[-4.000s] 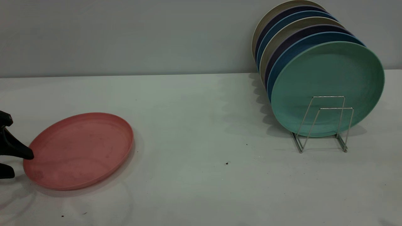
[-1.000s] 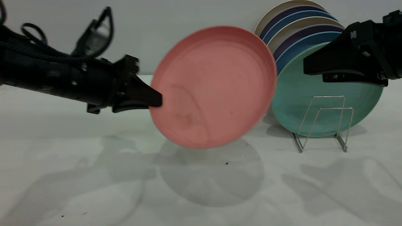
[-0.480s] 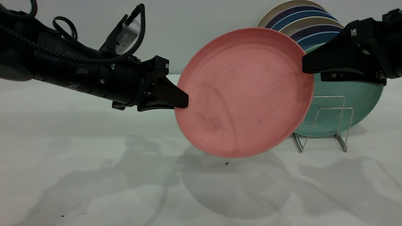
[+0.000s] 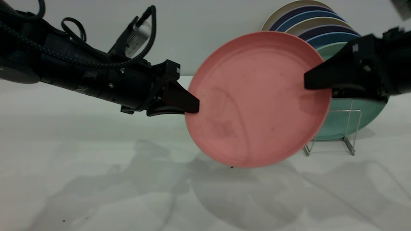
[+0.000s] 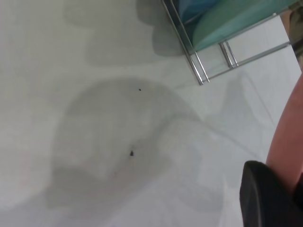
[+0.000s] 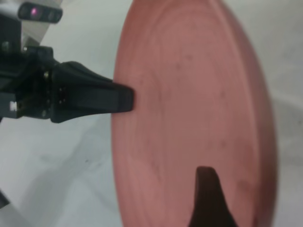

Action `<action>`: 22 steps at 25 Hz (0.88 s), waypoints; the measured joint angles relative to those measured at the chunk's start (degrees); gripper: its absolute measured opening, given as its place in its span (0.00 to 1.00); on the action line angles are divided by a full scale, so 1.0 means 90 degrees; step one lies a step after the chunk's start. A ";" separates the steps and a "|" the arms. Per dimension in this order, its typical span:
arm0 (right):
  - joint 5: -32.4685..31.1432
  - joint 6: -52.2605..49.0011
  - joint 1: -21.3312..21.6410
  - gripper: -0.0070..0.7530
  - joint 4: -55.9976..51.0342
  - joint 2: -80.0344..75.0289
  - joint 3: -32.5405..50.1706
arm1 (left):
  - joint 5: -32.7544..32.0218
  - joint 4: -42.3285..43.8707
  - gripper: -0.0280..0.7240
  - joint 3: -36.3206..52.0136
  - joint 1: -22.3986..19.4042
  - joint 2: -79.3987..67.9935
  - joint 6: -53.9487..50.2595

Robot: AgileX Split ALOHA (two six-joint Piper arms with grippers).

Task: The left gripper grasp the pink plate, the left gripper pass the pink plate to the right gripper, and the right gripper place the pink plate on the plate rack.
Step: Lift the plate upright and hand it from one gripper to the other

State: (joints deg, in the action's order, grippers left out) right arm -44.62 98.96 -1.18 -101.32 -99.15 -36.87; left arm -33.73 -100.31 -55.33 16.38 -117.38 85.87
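Observation:
My right gripper grabs the plate by its rim (image 4: 326,90) next, to take over the pink plate and place it on the plate rack (image 4: 350,110).
The pink plate (image 4: 257,99) hangs upright above the table, its face toward the exterior camera. My left gripper (image 4: 192,107), on the cabled arm, is shut on the plate's left rim. It shows in the right wrist view (image 6: 125,99) pinching the plate (image 6: 189,94). In the left wrist view one finger (image 5: 262,198) lies against the plate's edge (image 5: 289,132). My right gripper (image 4: 308,84) is open and straddles the plate's right rim. One of its fingers (image 6: 206,198) lies over the plate's face and the other is hidden behind. The plate rack (image 4: 350,110) stands behind at the right.
A mint-green plate (image 4: 340,125) stands foremost in the rack, with blue, purple and beige plates (image 4: 308,22) stacked behind it. The rack's base (image 5: 203,71) shows in the left wrist view. White table (image 4: 96,179) carries the arms' shadows and a few dark specks.
The left gripper lifted the plate off the table and carried it right toward the rack. Over the last second the right gripper moved left and down onto the plate's right rim.

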 joint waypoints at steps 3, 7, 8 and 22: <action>-0.0306 0.0044 0.0000 0.68 0.0000 -0.0311 -0.0007 | 0.0005 0.0014 0.05 0.0000 0.0062 -0.0006 0.0000; -0.0519 0.0119 0.0000 0.65 0.0000 -0.0546 -0.0019 | -0.0127 0.0021 0.05 0.0000 0.0106 -0.0073 0.0000; -0.0545 0.0133 0.0000 0.63 0.0000 -0.0561 -0.0019 | -0.0216 0.0035 0.05 0.0000 0.0119 -0.0098 0.0000; -0.0298 0.0192 0.0007 0.17 -0.0058 -0.0582 -0.0037 | -0.0508 0.0030 0.12 -0.0012 0.0121 -0.0132 0.0012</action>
State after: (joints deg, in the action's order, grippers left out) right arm -47.30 100.68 -1.12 -101.84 -104.39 -37.20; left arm -38.30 -100.04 -55.44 17.47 -118.58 85.97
